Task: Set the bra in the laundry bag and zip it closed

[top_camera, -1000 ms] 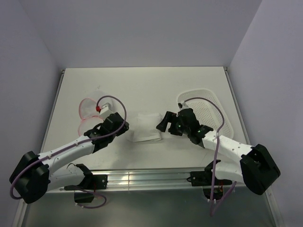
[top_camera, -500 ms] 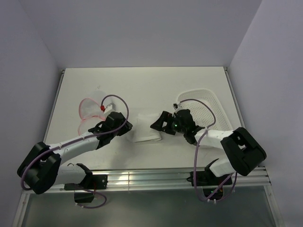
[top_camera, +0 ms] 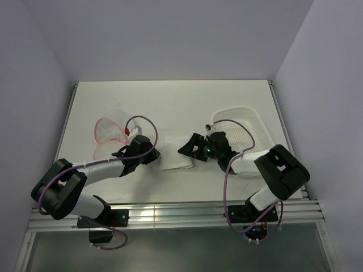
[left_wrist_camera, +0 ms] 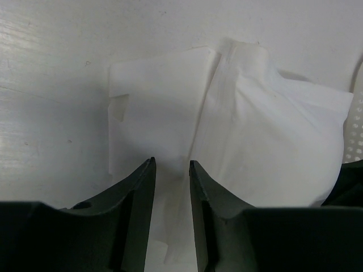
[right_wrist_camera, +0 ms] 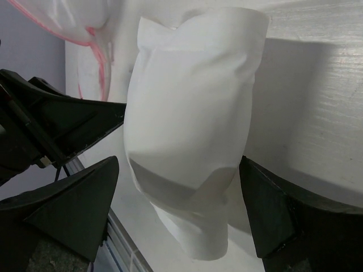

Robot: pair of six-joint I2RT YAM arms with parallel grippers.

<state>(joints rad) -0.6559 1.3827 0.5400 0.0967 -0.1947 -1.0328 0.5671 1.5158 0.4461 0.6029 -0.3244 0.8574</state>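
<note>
Next, my right gripper pinches the folded bra at the bra's edge away from the laundry bag. Then the bra's loose end enters first.
The bra point(top_camera: 174, 155) lies as a folded white bundle on the table between my two grippers. My left gripper point(top_camera: 153, 152) is at its left edge. In the left wrist view the left gripper point(left_wrist_camera: 171, 165) has its jaws a narrow gap apart above the bra point(left_wrist_camera: 249, 130), pinching nothing. My right gripper point(top_camera: 187, 148) is at the bra's right edge. In the right wrist view the right gripper point(right_wrist_camera: 178, 167) is wide open, one finger on each side of the bra point(right_wrist_camera: 193, 107). The laundry bag point(top_camera: 108, 134), pink-rimmed mesh, lies open to the left, behind the left gripper, and shows in the right wrist view point(right_wrist_camera: 85, 22).
A white perforated plastic basket point(top_camera: 252, 133) stands on the right, behind the right arm; its edge shows in the left wrist view point(left_wrist_camera: 356, 124). Walls enclose the table at the back and on both sides. A metal rail runs along the near edge.
Both grippers have closed in on the bra: the left one moved right to its left edge, the right one moved left and lower to its right edge. The bra has stayed put.
</note>
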